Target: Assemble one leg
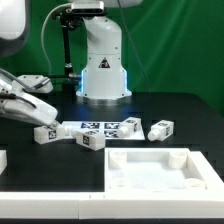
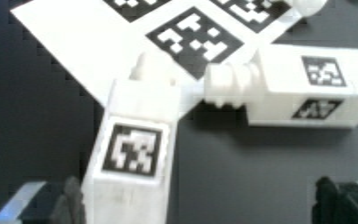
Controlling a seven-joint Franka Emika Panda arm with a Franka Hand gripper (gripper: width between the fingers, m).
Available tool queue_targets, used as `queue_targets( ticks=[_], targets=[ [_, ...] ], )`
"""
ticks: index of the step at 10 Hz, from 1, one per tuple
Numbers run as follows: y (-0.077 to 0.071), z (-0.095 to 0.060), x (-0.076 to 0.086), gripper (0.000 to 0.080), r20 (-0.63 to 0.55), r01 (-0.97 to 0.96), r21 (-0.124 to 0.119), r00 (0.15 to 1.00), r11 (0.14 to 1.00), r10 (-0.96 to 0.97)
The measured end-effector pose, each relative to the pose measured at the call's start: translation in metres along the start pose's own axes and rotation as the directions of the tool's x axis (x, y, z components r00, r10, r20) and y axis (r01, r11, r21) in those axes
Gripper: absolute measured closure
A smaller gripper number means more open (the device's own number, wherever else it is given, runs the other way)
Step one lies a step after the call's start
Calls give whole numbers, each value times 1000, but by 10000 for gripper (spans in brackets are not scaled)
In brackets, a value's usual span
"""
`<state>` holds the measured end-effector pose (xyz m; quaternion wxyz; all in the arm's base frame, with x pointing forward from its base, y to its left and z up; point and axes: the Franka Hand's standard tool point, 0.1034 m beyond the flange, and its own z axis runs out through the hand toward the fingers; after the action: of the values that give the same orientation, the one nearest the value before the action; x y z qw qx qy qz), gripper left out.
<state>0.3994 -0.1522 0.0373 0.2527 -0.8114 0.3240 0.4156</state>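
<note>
My gripper's fingers are above the white leg (image 2: 133,155) and would miss now; they should move about 3 cm across to centre over the leg and lower about 2 cm first, then close on the leg.
Several stubby white legs with tags lie on the black table. In the exterior view one leg (image 1: 47,133) is at the left, another (image 1: 92,140) is near the middle, and two more (image 1: 133,125) (image 1: 160,129) are to the right. My gripper (image 1: 38,112) hovers just above the left leg. In the wrist view my gripper (image 2: 194,205) is open. One leg (image 2: 131,145) lies between the fingers, close to one fingertip (image 2: 43,205). A second leg (image 2: 300,85) lies beside it, its threaded end toward the first.
The marker board (image 1: 95,126) lies behind the legs and also shows in the wrist view (image 2: 176,30). A large white square tray (image 1: 190,160) sits at the front on the exterior view's right. The robot base (image 1: 103,75) stands at the back.
</note>
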Motion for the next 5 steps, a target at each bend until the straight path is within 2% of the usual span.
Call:
queue_targets(
  ticks=[1, 2, 4, 5],
  targets=[
    [1, 1, 6, 151, 28, -1, -4, 1000, 1000, 1],
    [4, 2, 5, 151, 39, -4, -5, 999, 1000, 5],
    [23, 9, 9, 151, 81, -43, -4, 996, 999, 43],
    [27, 8, 11, 151, 84, -50, -5, 995, 999, 51]
  ],
)
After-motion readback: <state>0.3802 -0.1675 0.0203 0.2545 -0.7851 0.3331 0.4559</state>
